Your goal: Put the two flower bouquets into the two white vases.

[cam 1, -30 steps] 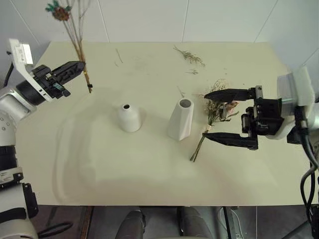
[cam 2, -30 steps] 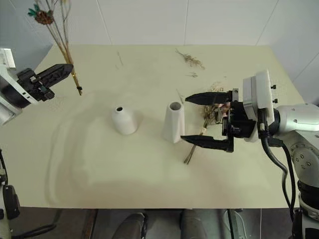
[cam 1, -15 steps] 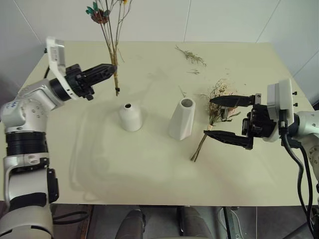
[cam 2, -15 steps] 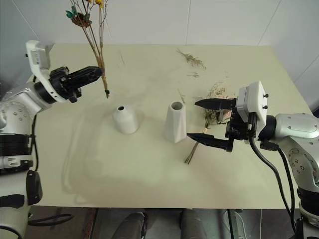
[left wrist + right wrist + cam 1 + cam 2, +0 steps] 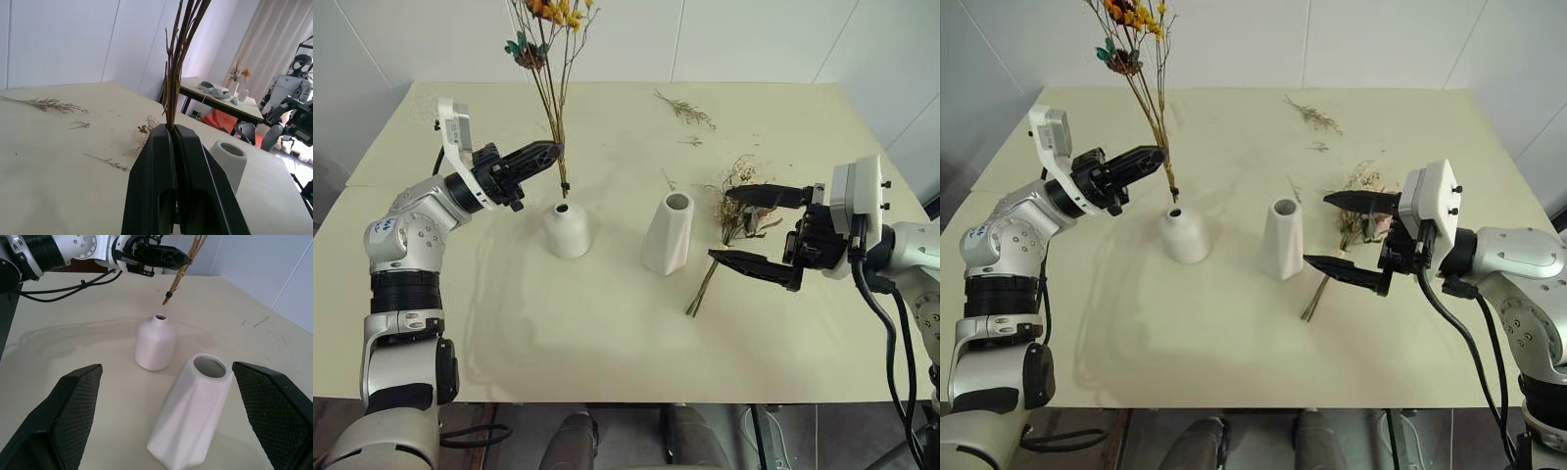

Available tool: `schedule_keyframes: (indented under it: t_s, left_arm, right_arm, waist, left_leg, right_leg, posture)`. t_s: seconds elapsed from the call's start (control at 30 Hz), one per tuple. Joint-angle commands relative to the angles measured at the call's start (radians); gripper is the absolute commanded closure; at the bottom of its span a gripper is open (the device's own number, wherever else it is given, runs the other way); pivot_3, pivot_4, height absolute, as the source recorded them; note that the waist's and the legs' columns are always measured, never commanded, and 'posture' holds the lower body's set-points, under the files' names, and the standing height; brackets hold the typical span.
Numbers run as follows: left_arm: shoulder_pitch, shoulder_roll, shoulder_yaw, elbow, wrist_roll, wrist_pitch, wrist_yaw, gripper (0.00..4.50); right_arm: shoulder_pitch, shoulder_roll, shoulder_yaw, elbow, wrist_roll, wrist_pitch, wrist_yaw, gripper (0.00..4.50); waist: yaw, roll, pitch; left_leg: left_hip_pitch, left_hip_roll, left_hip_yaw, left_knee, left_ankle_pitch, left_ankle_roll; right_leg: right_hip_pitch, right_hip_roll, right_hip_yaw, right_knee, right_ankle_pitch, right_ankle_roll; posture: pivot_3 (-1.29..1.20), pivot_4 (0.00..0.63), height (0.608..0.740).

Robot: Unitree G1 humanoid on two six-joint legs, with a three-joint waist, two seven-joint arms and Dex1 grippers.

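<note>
The right gripper reaches the pink rose bouquet [image 5: 732, 211] next and grips its stems, leaving the delicate dried blooms and leaves at its head free.
My left gripper [image 5: 551, 154] is shut on the thin brown stems of the yellow-orange bouquet [image 5: 548, 59], held upright. The stem ends hang just above the mouth of the short squat white vase [image 5: 567, 230], not inside it. The taller faceted white vase [image 5: 667, 233] stands to its right. The pink rose bouquet [image 5: 732, 211] lies flat on the table right of the tall vase. My right gripper [image 5: 756, 227] hovers open over that bouquet, both fingers pointing toward the tall vase, not touching. In the right wrist view both vases [image 5: 155, 342] [image 5: 193, 411] stand between its spread fingers.
Loose dried twigs [image 5: 685, 110] lie at the table's far edge, with smaller bits [image 5: 670, 180] near the tall vase. The cream table [image 5: 607, 333] has open room in front of the vases. A white wall rises behind the table.
My left arm has carried the yellow-orange bouquet rightward and down, bringing its stem ends from well left of the squat vase to just over its mouth. The right gripper stays open over the rose bouquet.
</note>
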Motion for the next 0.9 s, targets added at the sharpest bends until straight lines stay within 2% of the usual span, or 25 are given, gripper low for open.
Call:
schedule_keyframes:
  t_s: [0.03, 0.47, 0.67, 0.9]
  left_arm:
    - [0.005, 0.009, 0.036, -0.016, 0.004, -0.025, -0.010, 4.47]
    - [0.045, -0.055, 0.023, 0.018, 0.051, -0.096, -0.018, 4.47]
    - [0.019, -0.055, 0.051, 0.067, 0.061, -0.141, -0.003, 4.47]
    - [0.011, -0.032, 0.064, 0.067, 0.051, -0.116, -0.027, 4.47]
  right_arm:
    - [-0.005, -0.003, -0.035, -0.038, 0.020, 0.000, -0.019, 0.00]
    - [-0.019, -0.003, -0.033, -0.042, 0.032, 0.010, -0.050, 0.00]
    - [-0.003, -0.003, -0.042, -0.055, 0.040, 0.016, -0.066, 0.00]
    - [-0.001, 0.000, -0.040, -0.053, 0.041, 0.013, -0.069, 0.00]
  waist:
    - [0.000, 0.000, 0.000]
    - [0.001, 0.000, 0.000]
    - [0.001, 0.000, 0.000]
    - [0.000, 0.000, 0.000]
  left_leg:
    - [0.000, 0.000, 0.000, 0.000, 0.000, 0.000]
    - [0.000, 0.000, 0.000, 0.000, 0.000, 0.000]
    - [0.000, 0.000, 0.000, 0.001, 0.000, 0.000]
    - [0.000, 0.000, 0.000, 0.001, 0.000, 0.000]
  right_leg:
    - [0.000, 0.000, 0.000, 0.000, 0.000, 0.000]
    - [0.000, 0.000, 0.000, 0.000, 0.000, 0.000]
    - [0.000, 0.000, 0.000, 0.001, 0.000, 0.000]
    - [0.000, 0.000, 0.000, 0.001, 0.000, 0.000]
  posture:
    - [0.00, 0.150, 0.740]
    - [0.00, 0.150, 0.740]
    - [0.00, 0.150, 0.740]
    - [0.00, 0.150, 0.740]
